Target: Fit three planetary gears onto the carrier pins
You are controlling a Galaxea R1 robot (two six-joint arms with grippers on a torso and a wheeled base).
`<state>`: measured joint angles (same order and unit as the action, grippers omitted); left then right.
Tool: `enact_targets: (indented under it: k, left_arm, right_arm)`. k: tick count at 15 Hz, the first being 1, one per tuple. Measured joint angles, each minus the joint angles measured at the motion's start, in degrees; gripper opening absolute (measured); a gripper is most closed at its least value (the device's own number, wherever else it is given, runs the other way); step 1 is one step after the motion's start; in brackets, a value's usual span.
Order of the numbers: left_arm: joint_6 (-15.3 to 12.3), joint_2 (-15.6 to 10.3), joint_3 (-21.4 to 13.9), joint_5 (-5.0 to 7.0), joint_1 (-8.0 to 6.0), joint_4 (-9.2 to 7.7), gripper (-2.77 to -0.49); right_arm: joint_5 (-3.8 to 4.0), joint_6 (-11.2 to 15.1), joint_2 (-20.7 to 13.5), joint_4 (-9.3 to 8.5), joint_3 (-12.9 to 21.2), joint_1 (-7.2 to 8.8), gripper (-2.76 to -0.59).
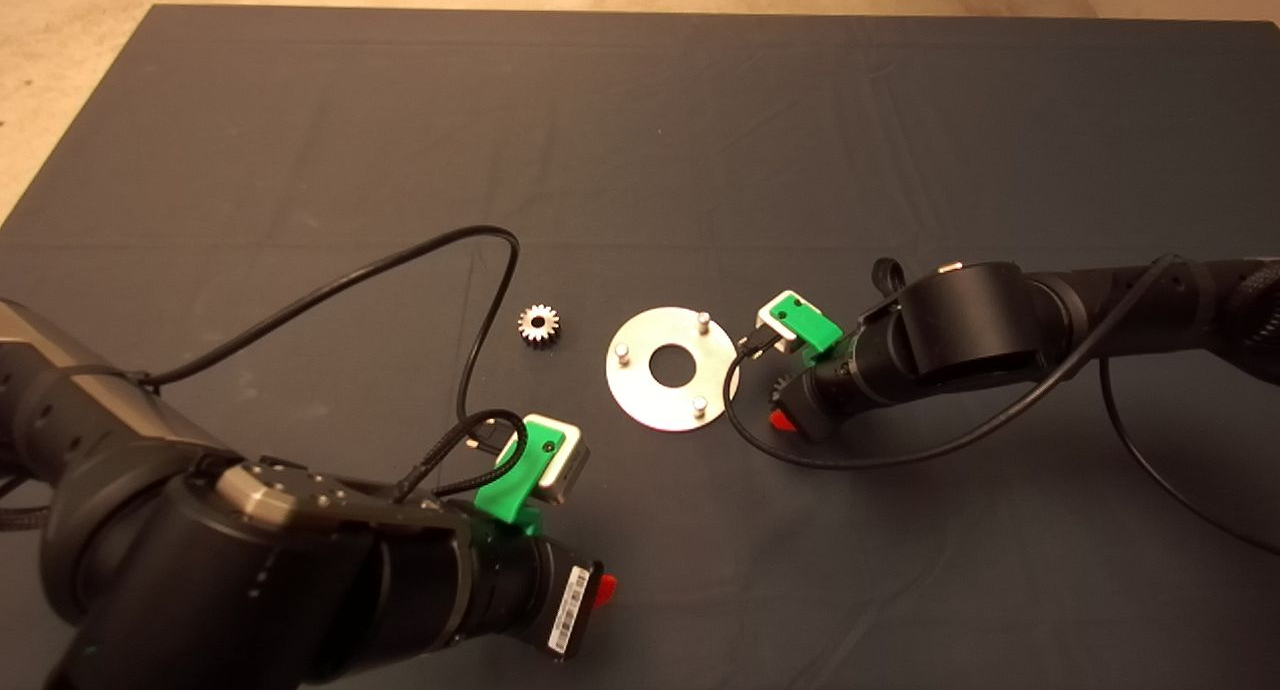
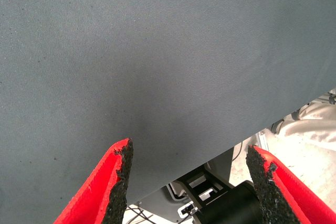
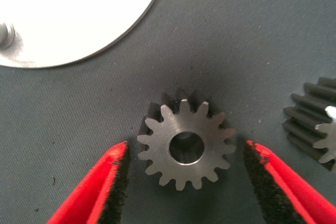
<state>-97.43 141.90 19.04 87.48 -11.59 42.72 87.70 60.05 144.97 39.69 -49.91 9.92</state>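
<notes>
My right gripper should grab the gear by its toothed rim [image 3: 145,153], so that the steel planetary gear's center hole [image 3: 186,148] stays free to slide onto a carrier pin.
The round silver plate [image 1: 648,398] lies at the mat's middle with three bare carrier pins [image 1: 703,321] standing on it. One planetary gear [image 1: 539,325] lies flat on the mat left of the plate. My right gripper [image 1: 778,402] points down at the plate's right edge. In the right wrist view it [image 3: 186,148] is open, its fingers either side of a second gear [image 3: 210,153] lying flat, not touching it. A third gear [image 3: 315,129] lies beside that one. The plate's edge [image 3: 79,9] is close by. My left gripper [image 1: 603,590] is open and empty [image 2: 189,149] above bare mat at the front.
Black cables loop over the mat: one [image 1: 400,260] from the left arm past the left gear, one [image 1: 900,455] from the right arm near the plate. The left wrist view shows the mat's edge [image 2: 220,153] and equipment on the floor beyond.
</notes>
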Motion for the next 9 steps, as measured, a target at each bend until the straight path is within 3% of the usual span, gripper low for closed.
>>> enact_targets:
  k: [3,7,9]
  left_arm:
    - [0.0,0.0,0.0,-0.02,0.02,0.14,-1.77]
    - [0.0,0.0,0.0,0.00,0.00,0.30,-1.77]
    - [0.0,0.0,0.0,0.00,0.02,0.39,-1.77]
  right_arm:
    - [0.00,0.0,0.0,0.05,-0.1,-0.23,-1.82]
    - [-0.10,0.0,0.0,0.82,-0.2,-0.25,-2.09]
    - [-0.18,0.0,0.0,0.88,-0.2,-0.26,-2.11]
